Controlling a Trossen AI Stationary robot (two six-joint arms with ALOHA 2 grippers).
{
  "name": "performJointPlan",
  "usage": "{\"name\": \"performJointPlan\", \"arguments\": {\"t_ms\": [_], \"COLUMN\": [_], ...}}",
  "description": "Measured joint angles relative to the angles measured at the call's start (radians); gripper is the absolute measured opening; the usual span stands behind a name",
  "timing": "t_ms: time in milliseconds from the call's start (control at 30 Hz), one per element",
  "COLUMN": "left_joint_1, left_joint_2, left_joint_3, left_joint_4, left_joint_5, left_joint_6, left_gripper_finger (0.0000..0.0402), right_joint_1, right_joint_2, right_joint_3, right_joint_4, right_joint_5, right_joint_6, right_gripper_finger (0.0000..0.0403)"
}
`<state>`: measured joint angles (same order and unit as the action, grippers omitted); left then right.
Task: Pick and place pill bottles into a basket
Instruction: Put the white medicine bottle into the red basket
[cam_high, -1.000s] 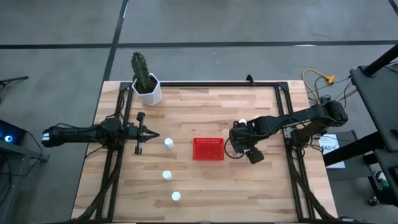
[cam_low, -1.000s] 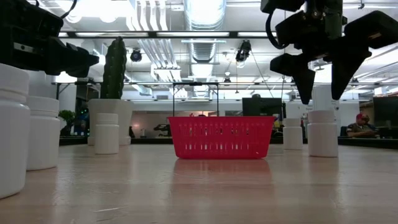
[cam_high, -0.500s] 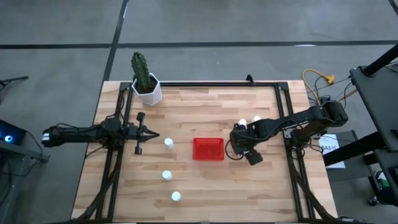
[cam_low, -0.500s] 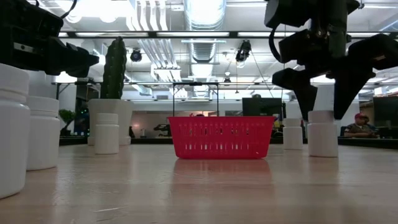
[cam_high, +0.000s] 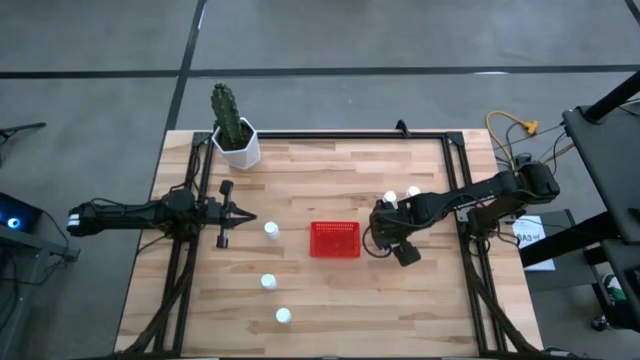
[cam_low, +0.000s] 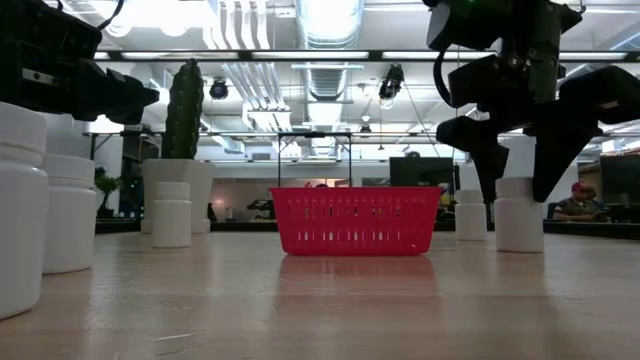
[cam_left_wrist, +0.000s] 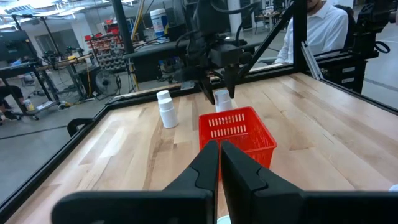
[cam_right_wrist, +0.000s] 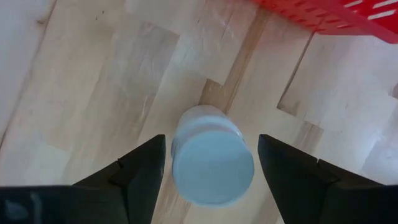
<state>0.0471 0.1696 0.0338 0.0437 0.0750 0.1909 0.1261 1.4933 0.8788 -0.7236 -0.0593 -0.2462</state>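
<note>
My right gripper's fingers reach down beside the white bottle (cam_right_wrist: 212, 165), so my right gripper closes next. Closing now would catch the bottle.
The red basket (cam_high: 335, 240) stands mid-table and also shows in the low view (cam_low: 356, 220). My right gripper (cam_low: 515, 170) is open just right of it, fingers pointing down on either side of a white pill bottle (cam_right_wrist: 211, 163) that stands upright on the table (cam_low: 518, 215). The fingers stand apart from the bottle. In the high view my right gripper (cam_high: 385, 232) hides this bottle. Two more bottles (cam_high: 391, 200) (cam_high: 413, 192) stand just beyond it. My left gripper (cam_high: 248, 217) is shut and empty, left of a bottle (cam_high: 271, 230).
Two more bottles (cam_high: 268, 282) (cam_high: 283, 316) stand toward the near left. A cactus in a white pot (cam_high: 236, 140) stands at the far left corner. A black frame (cam_high: 455, 170) rims the table. A person in white shows beyond the table (cam_left_wrist: 317, 28).
My right gripper has come down over the upright bottle right of the basket, so its open fingers now stand at either side of the bottle's cap. This has uncovered more of the two bottles beyond it.
</note>
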Motion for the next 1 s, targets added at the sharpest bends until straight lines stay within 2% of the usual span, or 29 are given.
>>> {"name": "performJointPlan", "arguments": {"t_ms": [433,767,1000], "left_joint_1": [0.000,0.000,0.000], "left_joint_2": [0.000,0.000,0.000], "left_joint_3": [0.000,0.000,0.000], "left_joint_4": [0.000,0.000,0.000], "left_joint_5": [0.000,0.000,0.000], "left_joint_6": [0.000,0.000,0.000], "left_gripper_finger": [0.0000,0.0000,0.0000], "right_joint_1": [0.000,0.000,0.000], "right_joint_2": [0.000,-0.002,0.000], "right_joint_3": [-0.021,-0.019,0.003], "right_joint_4": [0.036,0.040,0.013], "right_joint_5": [-0.001,-0.031,-0.030], "right_joint_6": [0.002,-0.007,-0.020], "right_gripper_finger": [0.0221,0.0146,0.0146]}}
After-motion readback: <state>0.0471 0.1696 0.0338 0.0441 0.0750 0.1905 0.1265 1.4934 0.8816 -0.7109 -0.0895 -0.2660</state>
